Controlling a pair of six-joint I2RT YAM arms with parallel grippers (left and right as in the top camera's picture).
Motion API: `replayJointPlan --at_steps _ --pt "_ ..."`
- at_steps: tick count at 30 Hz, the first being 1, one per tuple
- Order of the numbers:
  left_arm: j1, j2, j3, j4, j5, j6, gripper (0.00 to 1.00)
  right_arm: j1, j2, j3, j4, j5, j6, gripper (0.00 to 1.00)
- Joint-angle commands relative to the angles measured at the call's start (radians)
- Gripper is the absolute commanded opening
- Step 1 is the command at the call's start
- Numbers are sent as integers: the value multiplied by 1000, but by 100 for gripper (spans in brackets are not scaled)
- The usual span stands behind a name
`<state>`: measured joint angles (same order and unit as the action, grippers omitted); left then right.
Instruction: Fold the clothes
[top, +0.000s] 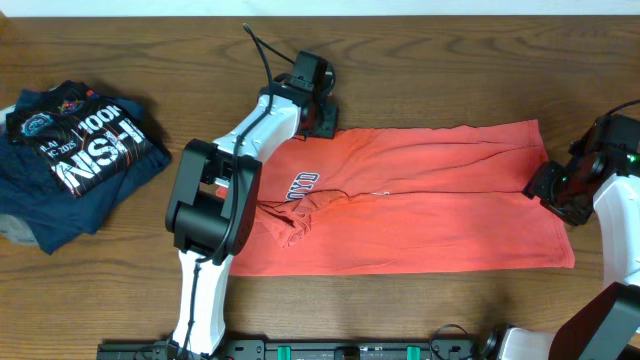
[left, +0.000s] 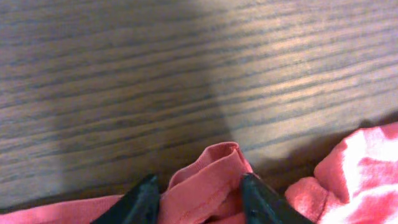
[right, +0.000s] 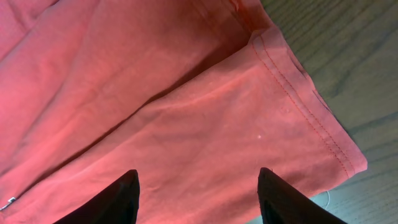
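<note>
My right gripper should next grab the coral-red T-shirt (top: 430, 200) by its stitched hem edge (top: 561, 235), opposite my left gripper's corner. This grab is to fold the T-shirt evenly.
The coral-red T-shirt (top: 430, 200) lies flat across the middle of the table, with white lettering near its left part and a rumpled bunch beside it. My left gripper (top: 322, 125) is at the shirt's far left corner. In the left wrist view the left gripper (left: 200, 194) is closing on a raised fold of the red cloth (left: 208, 171). My right gripper (top: 548, 185) is at the shirt's right edge. In the right wrist view the right gripper (right: 198, 186) is open just above the cloth (right: 155, 93) near the stitched hem, holding nothing.
A pile of folded navy shirts with white lettering (top: 75, 150) sits at the table's left side. The wooden table (top: 450, 70) shows beyond the shirt. The left arm's body (top: 210, 200) hangs over the shirt's left end.
</note>
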<state>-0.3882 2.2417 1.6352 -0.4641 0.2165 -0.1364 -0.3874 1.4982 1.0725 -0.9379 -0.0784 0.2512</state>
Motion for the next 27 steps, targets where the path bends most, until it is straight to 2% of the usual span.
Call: replayJointPlan --at_steps 1,4,6,15,20,27 --pt "-28 50 -2 -9 -34 13 35 11 -7 14 -1 3 -13 59" --pt "-32 58 -2 3 -46 13 15 11 -7 14 -2 3 -13 58" --pt "-32 53 -2 23 -46 12 6 11 -7 14 -1 3 -13 58" --pt "14 -87 51 -6 -46 12 6 13 1 14 -2 -2 -41 56" --pt "43 -174 51 -82 -50 12 6 28 54 26 -5 -2 -71 62" --pt "74 -249 51 -220 -49 2 6 42 228 209 6 -1 -73 64"
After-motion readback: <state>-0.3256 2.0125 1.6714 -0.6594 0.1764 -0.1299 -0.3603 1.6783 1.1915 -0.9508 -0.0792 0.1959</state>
